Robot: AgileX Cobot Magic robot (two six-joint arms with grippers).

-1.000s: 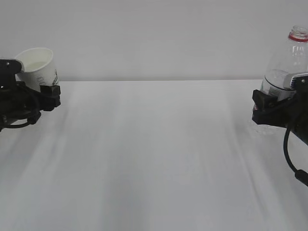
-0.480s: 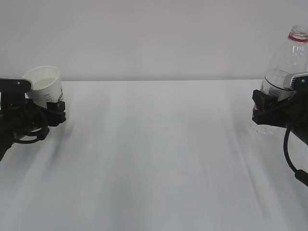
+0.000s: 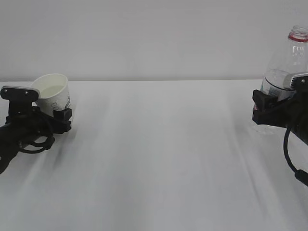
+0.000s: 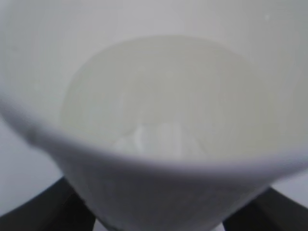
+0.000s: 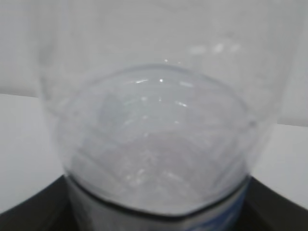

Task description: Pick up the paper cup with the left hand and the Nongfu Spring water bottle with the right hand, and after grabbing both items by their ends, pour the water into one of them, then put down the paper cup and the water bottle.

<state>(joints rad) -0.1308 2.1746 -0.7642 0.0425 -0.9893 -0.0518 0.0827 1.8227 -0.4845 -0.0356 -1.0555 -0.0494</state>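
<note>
I should let go of the cup with my left gripper, because the paper cup's lower end is low over the table and the cup would stand.
The white paper cup [image 3: 52, 91] sits low at the table's far left, tilted slightly, with my left gripper [image 3: 54, 114] shut on its lower part. In the left wrist view the paper cup [image 4: 163, 96] fills the frame, some clear water [image 4: 161, 139] lies in its bottom, and a black finger [image 4: 33, 211] shows at each lower corner. At the far right the clear Nongfu Spring water bottle [image 3: 288, 60] stands upright with a red neck ring and no cap. My right gripper [image 3: 269, 103] is shut on its lower body. Close up, the bottle [image 5: 159, 134] holds water.
A white table [image 3: 159, 159] stretches between the two arms, with a plain pale wall [image 3: 154, 33] behind it. A black cable [image 3: 288, 154] hangs below the right arm.
My left gripper has come down and moved right with the paper cup, which now stands more upright near the table. The right gripper and bottle have not moved.
</note>
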